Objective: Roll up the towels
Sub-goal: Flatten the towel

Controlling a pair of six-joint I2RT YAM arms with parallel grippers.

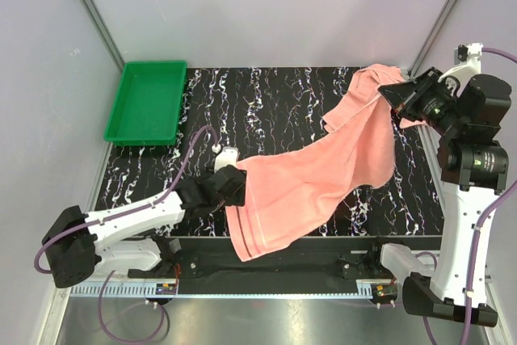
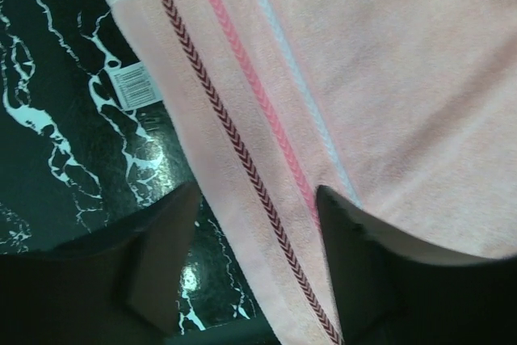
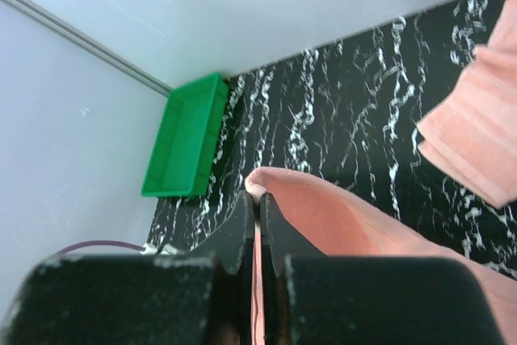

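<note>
My left gripper takes hold of the towel's striped end at its edge (image 2: 235, 211) next, opposite the held corner, to spread the towel flat for rolling.
One salmon-pink towel (image 1: 323, 175) hangs stretched across the black marbled table, from the upper right down to the near left. My right gripper (image 1: 397, 99) is raised at the right and shut on that towel's upper corner (image 3: 279, 179), pinched between the fingertips (image 3: 259, 199). The towel's striped end (image 2: 242, 143) lies flat on the table. My left gripper (image 2: 254, 268) is open just above it, its edge between the spread fingers (image 2: 161, 264). In the top view the left gripper (image 1: 230, 187) sits at the towel's left edge. A second towel (image 1: 355, 98) lies bunched at the back right (image 3: 477, 135).
A green tray (image 1: 148, 103) stands empty at the back left corner (image 3: 186, 147). A white label (image 2: 133, 86) sticks out from the towel's hem. Grey walls enclose the table on the left, back and right.
</note>
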